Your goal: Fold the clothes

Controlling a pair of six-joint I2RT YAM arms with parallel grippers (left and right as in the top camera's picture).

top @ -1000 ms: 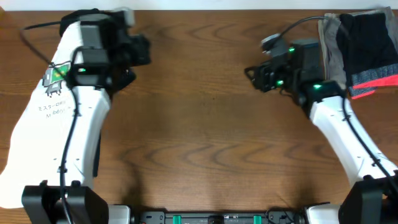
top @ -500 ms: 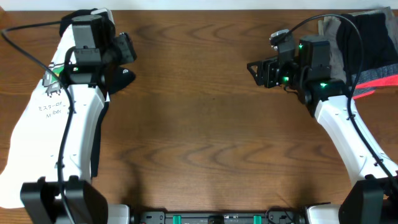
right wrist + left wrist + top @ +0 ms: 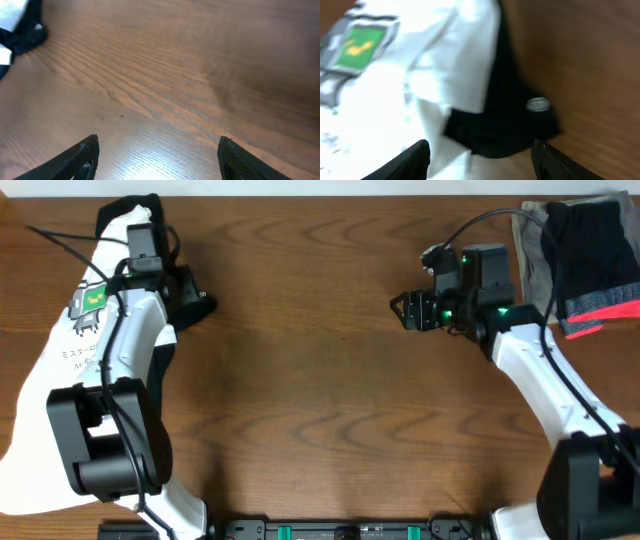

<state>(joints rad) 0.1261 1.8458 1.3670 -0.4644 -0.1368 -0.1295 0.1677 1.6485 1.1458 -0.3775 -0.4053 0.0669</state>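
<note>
The white T-shirt's edge [image 3: 474, 104] by the black garment should go into my left gripper next, and only that edge, so the rest stays free to spread for folding.
The white T-shirt [image 3: 55, 395] lies in a long strip down the left edge of the table, its green robot print [image 3: 90, 298] facing up. In the left wrist view the T-shirt [image 3: 385, 95] fills the left half, blurred. My left gripper [image 3: 182, 285] hangs at the shirt's upper right edge. It is open [image 3: 480, 152] with nothing between its fingers. My right gripper [image 3: 405, 310] hovers over bare wood at the upper right, also open and empty [image 3: 159, 147].
A black garment with a small white logo [image 3: 515, 120] sticks out from under the shirt's right edge [image 3: 197, 308]. Folded grey, black and coral-striped garments [image 3: 585, 265] are stacked at the back right corner. Brown wooden table [image 3: 320, 390] lies between the arms.
My left gripper has opened and drawn back left toward the shirt. The right gripper has opened wider and hardly shifted.
</note>
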